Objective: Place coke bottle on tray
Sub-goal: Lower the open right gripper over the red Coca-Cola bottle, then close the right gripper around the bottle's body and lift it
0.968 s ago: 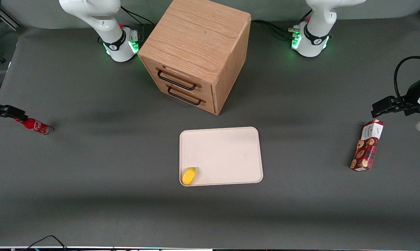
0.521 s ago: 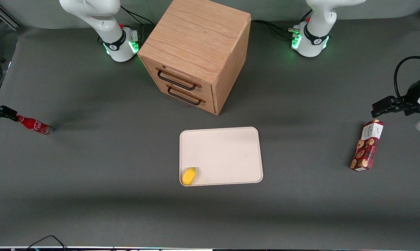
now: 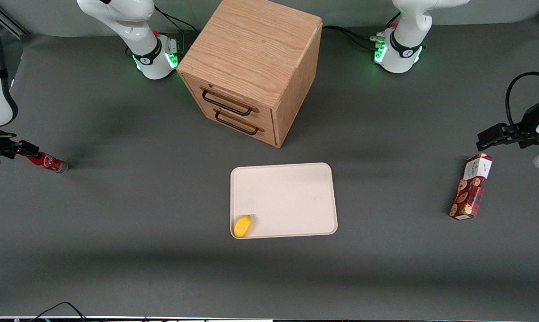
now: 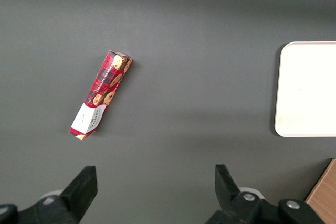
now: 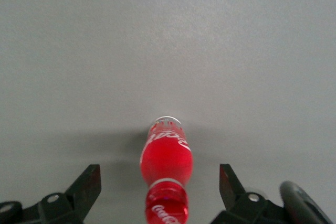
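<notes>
The coke bottle needs to go on the tray, so my right gripper should grab it by its capped neck (image 5: 166,203) next.
The coke bottle (image 3: 47,162) stands upright on the grey table at the working arm's end, with its red cap at the top and its clear base at the bottom. My right gripper (image 3: 23,150) is open and low at the cap end. In the right wrist view the bottle (image 5: 166,161) stands upright between the open fingers (image 5: 88,182), with the cap between the tips and untouched. The cream-white tray (image 3: 292,192) lies mid-table, nearer the front camera than the cabinet; its edge shows in the left wrist view (image 4: 310,87).
A small yellow object (image 3: 242,226) lies in the tray's corner nearest the front camera. A wooden two-drawer cabinet (image 3: 251,67) stands between the arm bases. A red cookie box (image 3: 470,185) lies toward the parked arm's end and also shows in the left wrist view (image 4: 102,93).
The gripper came down and moved toward the bottle's cap; more of the arm now shows. The bottle has not moved.
</notes>
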